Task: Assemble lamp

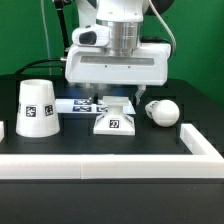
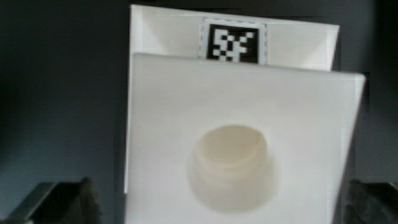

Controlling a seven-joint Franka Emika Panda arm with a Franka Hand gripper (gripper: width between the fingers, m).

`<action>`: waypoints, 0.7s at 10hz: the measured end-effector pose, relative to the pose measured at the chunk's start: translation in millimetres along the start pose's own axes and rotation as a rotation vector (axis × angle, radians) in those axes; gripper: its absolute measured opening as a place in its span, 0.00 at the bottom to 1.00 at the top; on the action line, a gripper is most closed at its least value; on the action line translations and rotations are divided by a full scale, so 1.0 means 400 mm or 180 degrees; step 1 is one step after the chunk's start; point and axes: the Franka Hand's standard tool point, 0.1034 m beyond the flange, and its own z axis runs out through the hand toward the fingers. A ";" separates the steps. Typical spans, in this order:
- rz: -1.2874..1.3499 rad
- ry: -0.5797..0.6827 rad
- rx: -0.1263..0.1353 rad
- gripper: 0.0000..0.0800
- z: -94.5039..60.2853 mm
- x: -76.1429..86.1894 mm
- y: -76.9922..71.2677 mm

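Note:
In the wrist view, my gripper's fingers stand beside both side edges of the lamp base and closing would catch it, so now it is time to close.
The flat square stepped lamp base sits on the black table at centre, a tag on its front face. My gripper hangs straight over it, open, with a finger down on either side of the raised step. In the wrist view the base fills the picture, showing its oval socket hole and one tag; my dark fingertips stand just outside its two edges, and the gripper holds nothing. The tapered shade stands at the exterior view's left. The ball-shaped bulb lies at the right.
The marker board lies flat behind the base. A low white wall runs along the table's front and turns back on the exterior view's right, close to the bulb.

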 end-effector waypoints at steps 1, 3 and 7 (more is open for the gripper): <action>-0.0002 -0.0005 0.0000 0.87 0.002 -0.001 0.000; -0.0015 -0.0004 0.0001 0.87 0.002 -0.001 0.000; -0.0030 -0.0003 0.0001 0.67 0.001 0.000 -0.002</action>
